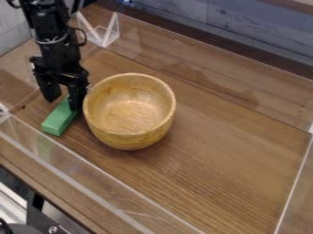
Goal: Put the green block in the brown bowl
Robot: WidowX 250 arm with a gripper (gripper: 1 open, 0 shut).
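Note:
I should next grip the block's narrow end (pixel 71 107) beside the bowl's rim with my gripper, so that I can put the green block in the brown bowl (pixel 127 111).
The green block (pixel 58 119) lies flat on the wooden table, just left of the brown bowl (pixel 127 111). The bowl is round, light wood, and its hollow holds nothing. My black gripper (pixel 60 94) hangs straight down over the block's far end, its two fingers open and straddling that end. The fingertips are close to the block; I cannot tell whether they touch it. The block's far end is partly hidden behind the fingers.
Clear plastic walls (pixel 73 164) fence the wooden table on the near, left and right sides. A clear plastic piece (pixel 105 32) stands at the back left near the arm. Bare wood stretches to the right of the bowl.

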